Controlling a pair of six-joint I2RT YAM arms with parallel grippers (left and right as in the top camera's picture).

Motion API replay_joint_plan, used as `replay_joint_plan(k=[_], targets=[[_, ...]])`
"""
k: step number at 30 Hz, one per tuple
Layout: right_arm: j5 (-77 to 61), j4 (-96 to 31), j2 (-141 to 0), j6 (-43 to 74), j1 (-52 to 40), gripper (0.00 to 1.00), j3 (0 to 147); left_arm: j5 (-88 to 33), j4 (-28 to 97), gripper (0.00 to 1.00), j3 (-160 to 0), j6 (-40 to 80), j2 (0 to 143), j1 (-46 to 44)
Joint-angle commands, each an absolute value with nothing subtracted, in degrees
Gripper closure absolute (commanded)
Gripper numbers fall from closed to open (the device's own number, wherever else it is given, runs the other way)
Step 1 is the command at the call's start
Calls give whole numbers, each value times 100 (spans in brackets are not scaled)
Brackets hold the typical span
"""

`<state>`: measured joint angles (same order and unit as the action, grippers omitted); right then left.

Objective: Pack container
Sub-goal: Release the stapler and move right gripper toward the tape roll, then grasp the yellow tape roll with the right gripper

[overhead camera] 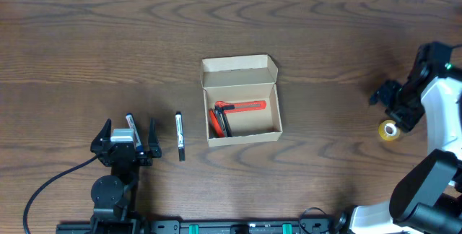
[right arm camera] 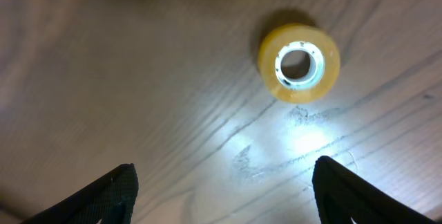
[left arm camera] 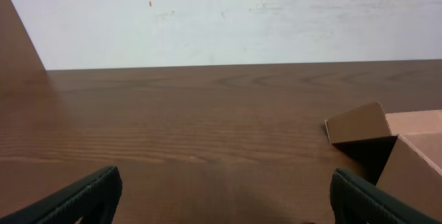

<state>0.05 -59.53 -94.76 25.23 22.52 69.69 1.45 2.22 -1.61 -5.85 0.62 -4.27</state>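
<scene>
I should next grab the yellow tape roll from above by its ring side (overhead camera: 383, 131) with my right gripper, with one finger in the hole. Then it can lay the roll flat inside the container (overhead camera: 242, 102).
The tan cardboard container (overhead camera: 242, 102) sits open at the table's middle, lid flap up at its far side. Inside lie a red cutter (overhead camera: 242, 107) and another red and black tool (overhead camera: 217, 121). Its corner shows at the right of the left wrist view (left arm camera: 387, 148). A black pen (overhead camera: 180, 135) lies left of the container. My left gripper (overhead camera: 128, 134) is open and empty at the front left; a pen-like item (overhead camera: 131, 123) lies on the table beneath it. My right gripper (overhead camera: 390, 97) is open at the far right, above a yellow tape roll (overhead camera: 390, 130), which also shows in the right wrist view (right arm camera: 299, 63).
The dark wood table (overhead camera: 108, 46) runs to a white wall at the back (left arm camera: 221, 16). The right arm's white links (overhead camera: 444, 118) reach in from the right edge. A black cable (overhead camera: 50, 183) trails at the front left.
</scene>
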Motion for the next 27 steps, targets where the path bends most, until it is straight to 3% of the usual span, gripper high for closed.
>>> replay_joint_plan(k=[1, 27], targets=[[110, -5680, -9432, 2294, 2377, 25, 6622, 141, 425, 5, -27, -554, 27, -410], [150, -4770, -10337, 1752, 2510, 24, 6541, 143, 425, 5, -27, -554, 27, -410]])
